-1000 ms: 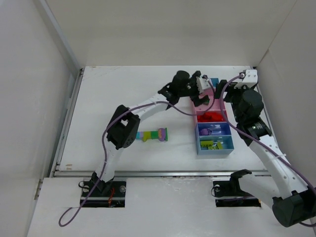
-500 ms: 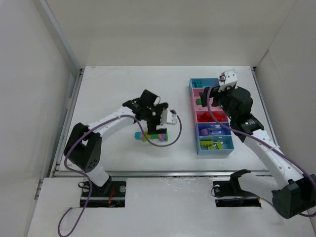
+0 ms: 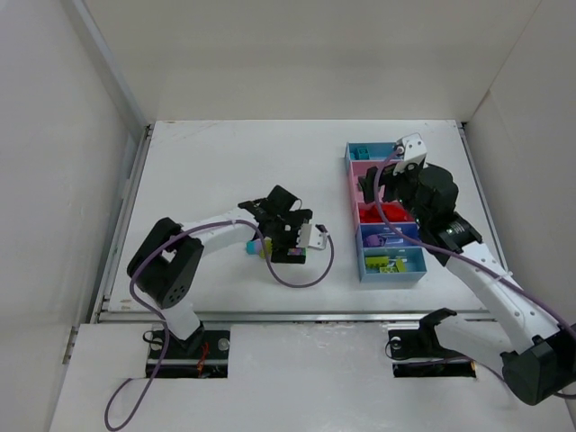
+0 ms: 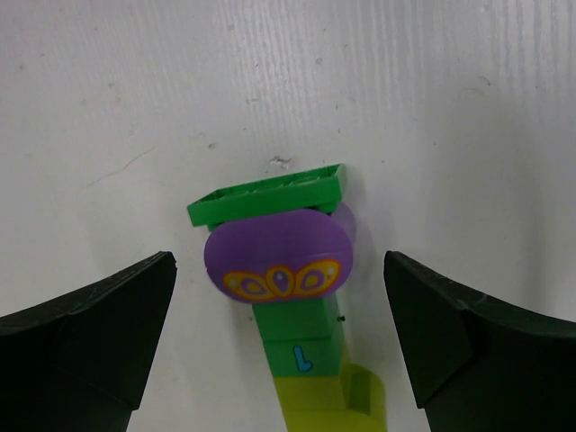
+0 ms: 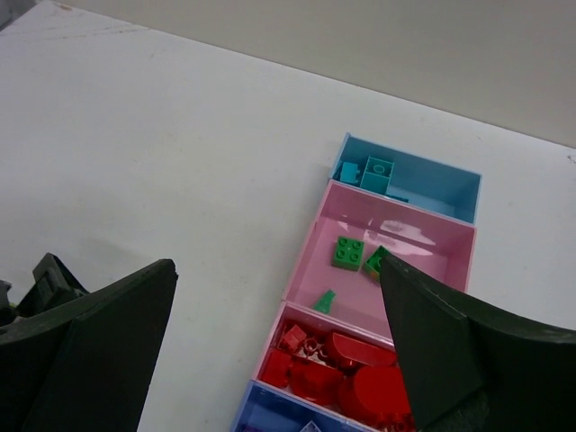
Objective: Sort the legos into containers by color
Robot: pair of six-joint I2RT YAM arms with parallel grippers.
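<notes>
My fingers stop short of the green plate (image 4: 268, 192) in the left wrist view, so it is too early to close. My left gripper should move about 2 cm down and about 1 cm to the right first.
A stack of joined legos lies on the table: a green plate (image 4: 268, 192), a purple dome with a crown print (image 4: 277, 256), a green brick (image 4: 297, 337) and a yellow-green brick (image 4: 328, 400). In the top view the stack (image 3: 267, 250) has a teal brick (image 3: 253, 245) at its left end. My left gripper (image 4: 279, 360) is open, its jaws wide on either side of the stack without touching it; it also shows in the top view (image 3: 288, 241). My right gripper (image 5: 279, 360) is open and empty, hovering above the containers (image 3: 353, 193).
The strip holds teal bricks in the far light blue bin (image 5: 409, 175), green ones in the pink bin (image 5: 396, 243), red ones in the second pink bin (image 5: 342, 360), purple in the darker blue bin (image 3: 389, 238), and yellow-green in the near light blue bin (image 3: 393, 263). White walls enclose the table.
My left arm has swung from over the far bins back to the lego stack and come down around it. My right arm has shifted slightly left and nearer over the bins.
</notes>
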